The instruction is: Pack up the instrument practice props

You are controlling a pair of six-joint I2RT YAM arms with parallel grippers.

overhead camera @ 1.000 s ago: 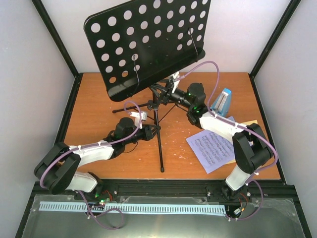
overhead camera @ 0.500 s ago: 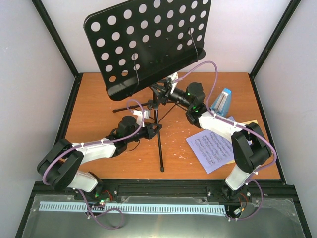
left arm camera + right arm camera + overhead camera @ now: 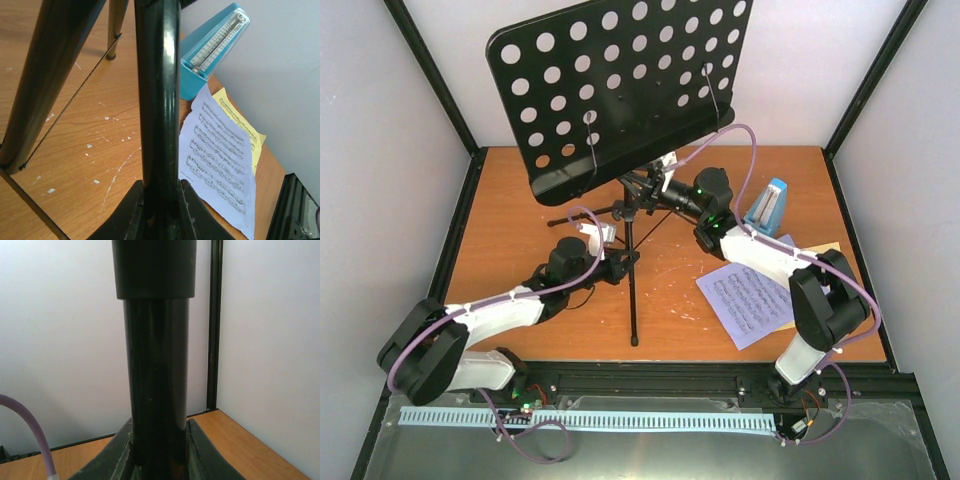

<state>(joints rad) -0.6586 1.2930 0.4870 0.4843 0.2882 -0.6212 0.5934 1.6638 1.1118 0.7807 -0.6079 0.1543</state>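
My left gripper's fingers are closed on both sides of one of the stand's legs (image 3: 629, 236) (image 3: 160, 100). That leg would come along if I lifted the gripper now.
The black music stand (image 3: 620, 90) stands mid-table, its round-holed desk tilted high over the tripod legs. My left gripper (image 3: 626, 262) is shut on the stand's near leg (image 3: 160, 100), one finger (image 3: 127, 210) on each side of it. My right gripper (image 3: 646, 188) is shut on the upper pole (image 3: 157, 365), just under the desk. The small blue metronome (image 3: 767, 208) with its clear cover (image 3: 215, 47) stands at the right. In front of it a lilac sheet-music page (image 3: 750, 300) lies on a yellow page (image 3: 247, 127).
Three tripod legs (image 3: 633, 320) spread over the wooden table (image 3: 520, 210). White walls and black frame posts (image 3: 870, 80) close in the back and sides. A black rail (image 3: 650, 380) runs along the near edge between the arm bases.
Both grippers have closed onto the stand. The left arm has risen slightly, and the stand's near foot has shifted slightly left.
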